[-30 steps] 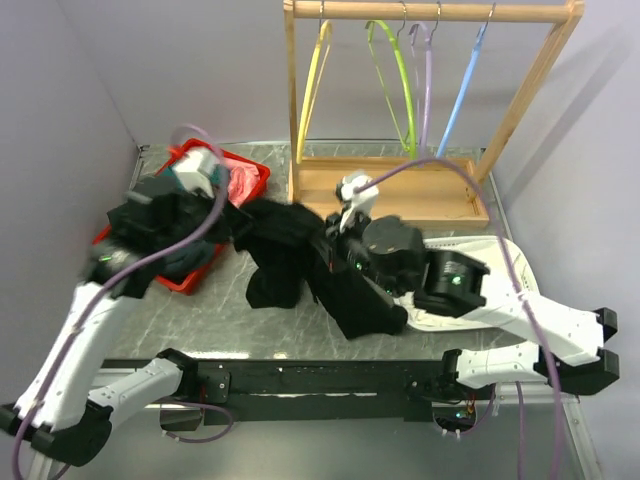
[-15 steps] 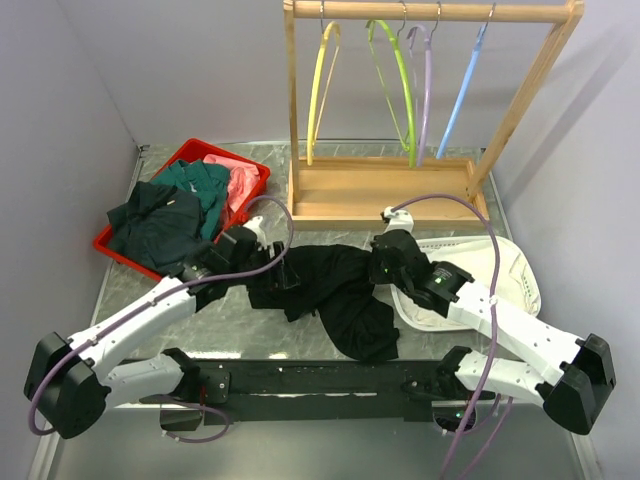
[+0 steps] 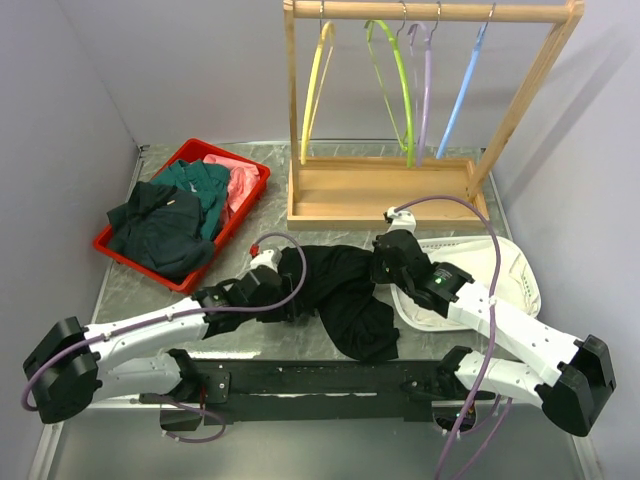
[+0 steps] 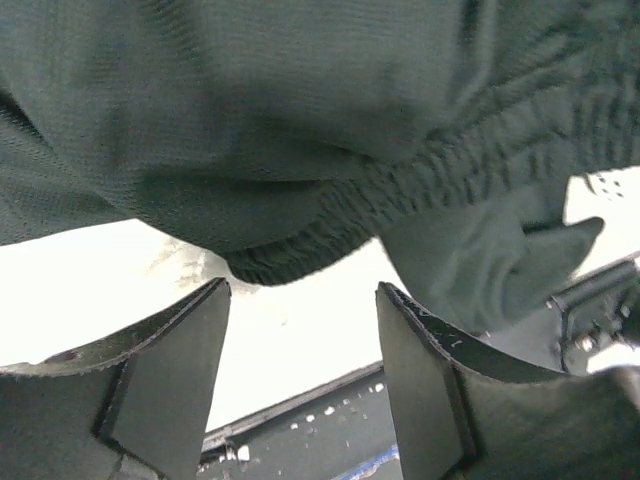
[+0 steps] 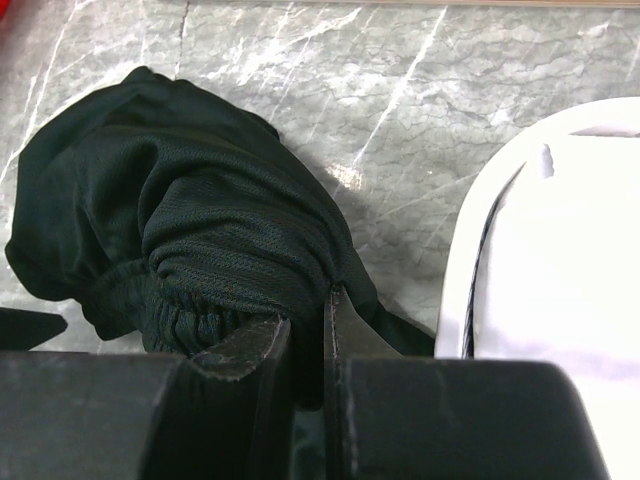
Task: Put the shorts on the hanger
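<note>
My left gripper next grips the shorts' elastic waistband (image 3: 291, 306) (image 4: 300, 250) at the end of the waistband opposite my right gripper, to spread the shorts for the hanger.
The black shorts (image 3: 345, 295) lie crumpled on the marble table between both arms. My left gripper (image 3: 283, 292) stands open at their left end. In the left wrist view its fingers (image 4: 170, 370) are wide apart with only table between them, and the shorts' elastic waistband (image 4: 300, 250) lies just beyond my left gripper (image 4: 300, 300). My right gripper (image 3: 385, 268) is shut on a fold of the shorts (image 5: 210, 230) at their right end, with fabric pinched at the gripper (image 5: 308, 322). The light-blue hanger (image 3: 462, 90) hangs at the right of the rack.
A wooden rack (image 3: 385, 195) at the back holds yellow (image 3: 318, 90), green (image 3: 400, 90) and lilac (image 3: 427, 90) hangers. A red bin (image 3: 118, 248) with dark green clothes and a pink cloth sits at the left. A white tray (image 3: 515, 275) lies right of the shorts.
The left gripper has opened and let go of the shorts, and its arm has dropped low towards the near edge. The right gripper stays shut on the fabric, which now lies on the table.
</note>
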Available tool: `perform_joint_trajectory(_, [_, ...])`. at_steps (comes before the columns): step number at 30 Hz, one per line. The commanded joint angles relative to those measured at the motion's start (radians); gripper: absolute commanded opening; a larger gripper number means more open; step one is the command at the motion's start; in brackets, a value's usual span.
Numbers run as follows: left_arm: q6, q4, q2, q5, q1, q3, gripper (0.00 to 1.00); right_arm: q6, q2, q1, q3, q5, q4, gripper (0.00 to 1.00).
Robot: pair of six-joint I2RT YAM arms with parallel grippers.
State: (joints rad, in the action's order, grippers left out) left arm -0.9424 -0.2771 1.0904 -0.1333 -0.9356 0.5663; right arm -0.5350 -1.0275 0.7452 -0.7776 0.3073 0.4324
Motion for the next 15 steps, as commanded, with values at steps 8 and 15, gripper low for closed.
perform_joint_trajectory(8, [-0.073,0.187,0.153,-0.221,-0.081,-0.037,0.75,-0.006,0.047,-0.009,-0.017,0.007,-0.028,0.00])
perform_joint_trajectory(15, [-0.111,0.269,0.193,-0.348,-0.103,-0.075,0.70,-0.006,0.069,-0.009,-0.023,0.004,-0.017,0.00])
